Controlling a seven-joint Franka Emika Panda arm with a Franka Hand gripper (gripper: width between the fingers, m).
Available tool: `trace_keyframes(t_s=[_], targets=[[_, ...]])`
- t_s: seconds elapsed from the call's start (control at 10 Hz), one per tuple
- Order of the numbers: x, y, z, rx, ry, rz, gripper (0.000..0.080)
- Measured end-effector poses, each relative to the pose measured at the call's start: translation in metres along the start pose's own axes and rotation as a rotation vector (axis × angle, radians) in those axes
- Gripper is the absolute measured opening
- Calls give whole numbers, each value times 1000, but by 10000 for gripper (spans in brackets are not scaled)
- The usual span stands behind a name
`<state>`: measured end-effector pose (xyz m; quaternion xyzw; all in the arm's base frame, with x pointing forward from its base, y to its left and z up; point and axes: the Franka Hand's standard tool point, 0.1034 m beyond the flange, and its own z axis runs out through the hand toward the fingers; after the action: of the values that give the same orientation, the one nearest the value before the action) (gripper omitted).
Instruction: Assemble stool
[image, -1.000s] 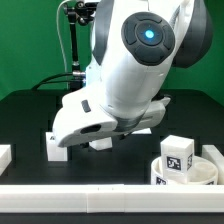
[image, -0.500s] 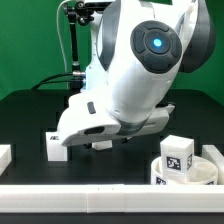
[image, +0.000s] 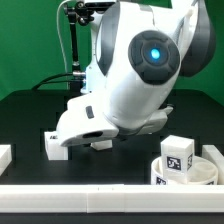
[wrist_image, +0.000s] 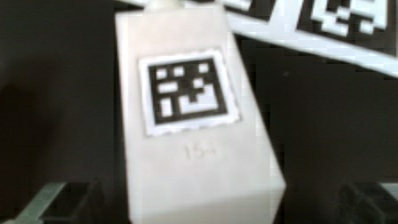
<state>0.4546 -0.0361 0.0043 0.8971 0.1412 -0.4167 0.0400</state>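
Observation:
I should close my gripper now. Closing now would hold the white stool leg (wrist_image: 196, 110). My fingers are on both sides of its lower end in the wrist view.
In the wrist view a white stool leg (wrist_image: 196, 110) with a black-and-white tag lies lengthwise between my fingers. My gripper (wrist_image: 205, 206) is open; one dim finger (wrist_image: 43, 204) shows on each side of the leg, with a gap to it. In the exterior view the arm hides most of the gripper (image: 99, 143), which hangs low over the black table. A white leg (image: 55, 146) lies just beside it, to the exterior view's left. The round white seat (image: 205, 172) stands at the front right with a tagged leg (image: 178, 152) standing in it.
A long plain white bar (image: 100, 195) runs along the table's front edge. A white block (image: 4, 156) sits at the exterior view's left edge. Another white piece (image: 214, 152) lies behind the seat. The marker board (wrist_image: 342, 20) shows beyond the leg in the wrist view.
The arm's upper joint with the blue light has dropped a little and turned toward the exterior view's right. The hand has stayed almost in place above the table.

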Motion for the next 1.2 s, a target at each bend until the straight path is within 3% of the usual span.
trace_keyframes(t_s=[0.3, 0.5, 0.6, 0.7, 0.9, 1.0, 1.2], targets=[[3, 1, 3, 12, -83, -2, 649], [2, 1, 2, 13, -81, -2, 403], [2, 1, 3, 14, -81, -3, 403], [1, 1, 3, 15, -82, -11, 335], [0, 4, 3, 22, -80, -36, 335], [-1, 5, 0, 35, -77, -45, 335], [-4, -2, -29, 122, -59, -15, 335]])
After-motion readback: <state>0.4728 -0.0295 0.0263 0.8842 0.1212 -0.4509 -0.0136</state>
